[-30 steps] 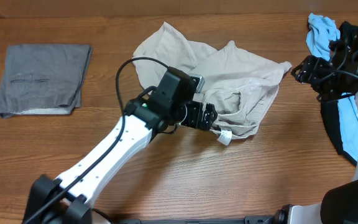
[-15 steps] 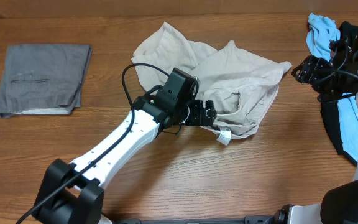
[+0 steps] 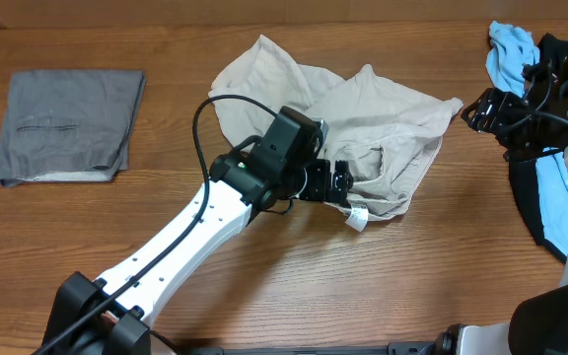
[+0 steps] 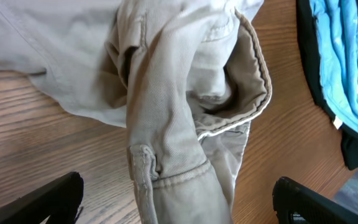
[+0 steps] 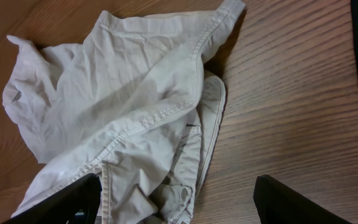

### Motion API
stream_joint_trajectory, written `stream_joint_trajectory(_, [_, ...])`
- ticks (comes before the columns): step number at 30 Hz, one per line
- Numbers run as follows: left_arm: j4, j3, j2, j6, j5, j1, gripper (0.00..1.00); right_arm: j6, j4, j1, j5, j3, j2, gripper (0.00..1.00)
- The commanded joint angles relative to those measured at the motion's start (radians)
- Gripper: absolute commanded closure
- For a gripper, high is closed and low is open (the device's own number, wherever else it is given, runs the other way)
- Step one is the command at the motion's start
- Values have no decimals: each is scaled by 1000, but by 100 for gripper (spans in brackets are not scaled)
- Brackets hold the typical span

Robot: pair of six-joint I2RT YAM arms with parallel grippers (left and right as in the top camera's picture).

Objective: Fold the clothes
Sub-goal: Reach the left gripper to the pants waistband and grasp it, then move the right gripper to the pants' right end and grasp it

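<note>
The waistband fold is centred and my fingers reach down on both sides of it, so my left gripper will close on the shorts [image 4: 173,87].
The clothes, pale beige shorts [image 3: 363,123], lie crumpled on the middle of the wooden table, a small white tag [image 3: 356,219] sticking out at their near edge. My left gripper [image 3: 341,182] hovers low over that near edge. In the left wrist view its jaws stand wide open [image 4: 179,208], and a bunched waistband fold [image 4: 166,143] runs between the fingertips [image 4: 51,199] without touching them. My right gripper [image 3: 474,110] hangs off the shorts' right corner, open [image 5: 176,208] and holding nothing, with the shorts [image 5: 123,99] spread in front of it.
A folded grey garment [image 3: 67,123] lies at the far left. A light blue cloth [image 3: 511,51] and a black-and-blue garment [image 3: 552,202] lie along the right edge, under the right arm. Bare wood [image 3: 412,286] shows in front of the shorts.
My left gripper has slid a little to the right along the shorts' near edge. The right arm and the shorts stay where they were.
</note>
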Motion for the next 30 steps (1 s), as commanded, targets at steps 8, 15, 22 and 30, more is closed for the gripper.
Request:
stream_joint_trajectory(8, [12, 12, 15, -13, -10, -2, 34, -11, 0, 2, 0, 12, -2, 13])
stream_joint_trajectory(15, [-7, 12, 15, -13, -10, -1, 50, -11, -8, 2, 0, 12, -1, 13])
stream_joint_trajectory(22, [-7, 12, 15, -13, -10, -1, 65, -11, -10, 2, 0, -20, -1, 13])
stream_joint_trajectory(30, [-6, 13, 15, -13, -10, -1, 96, 4, 72, 2, -1, -163, 1, 13])
